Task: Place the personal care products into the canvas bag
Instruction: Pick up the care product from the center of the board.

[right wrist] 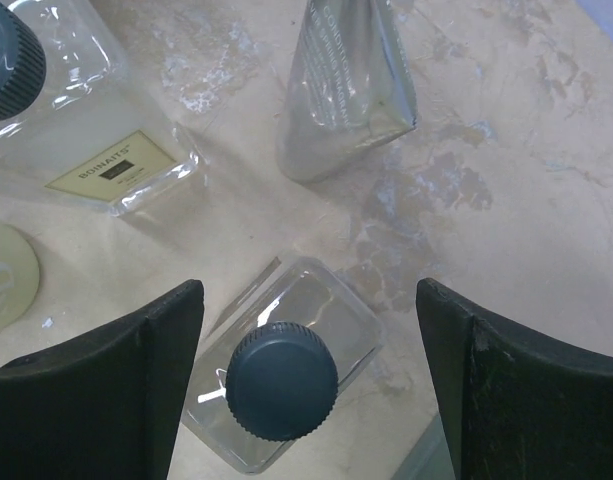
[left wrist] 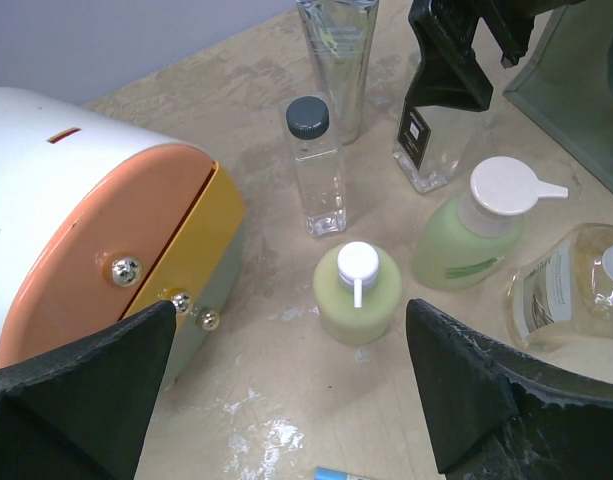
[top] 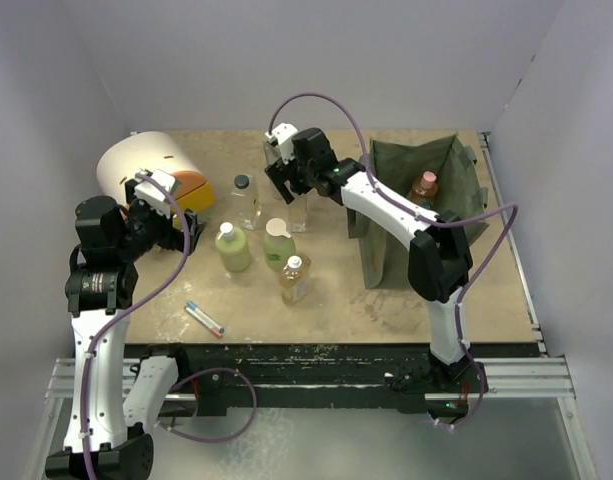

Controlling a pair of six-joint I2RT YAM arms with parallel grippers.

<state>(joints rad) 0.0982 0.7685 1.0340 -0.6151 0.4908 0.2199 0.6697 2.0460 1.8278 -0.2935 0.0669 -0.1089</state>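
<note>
The right gripper picks up the clear bottle by its body below the black cap next, to place it into the canvas bag.
The olive canvas bag point(top: 456, 175) stands open at the right, with an orange bottle point(top: 423, 187) inside it. My right gripper point(top: 283, 192) is open over a clear bottle point(top: 299, 213). In the right wrist view the bottle's black cap point(right wrist: 282, 380) lies between the spread fingers point(right wrist: 308, 300), untouched. A second clear bottle point(top: 245, 200), two pale green bottles point(top: 232, 247) point(top: 278, 243) and an amber bottle point(top: 295, 279) stand mid-table. The silver tube point(right wrist: 341, 90) stands just beyond. My left gripper point(top: 176, 238) is open and empty, short of the pump bottle point(left wrist: 358, 290).
The white and orange domed box point(top: 146, 170) sits at the far left, close to my left gripper. A thin pen-like stick point(top: 204, 318) lies near the front edge. The bag's corner point(left wrist: 576, 90) shows in the left wrist view.
</note>
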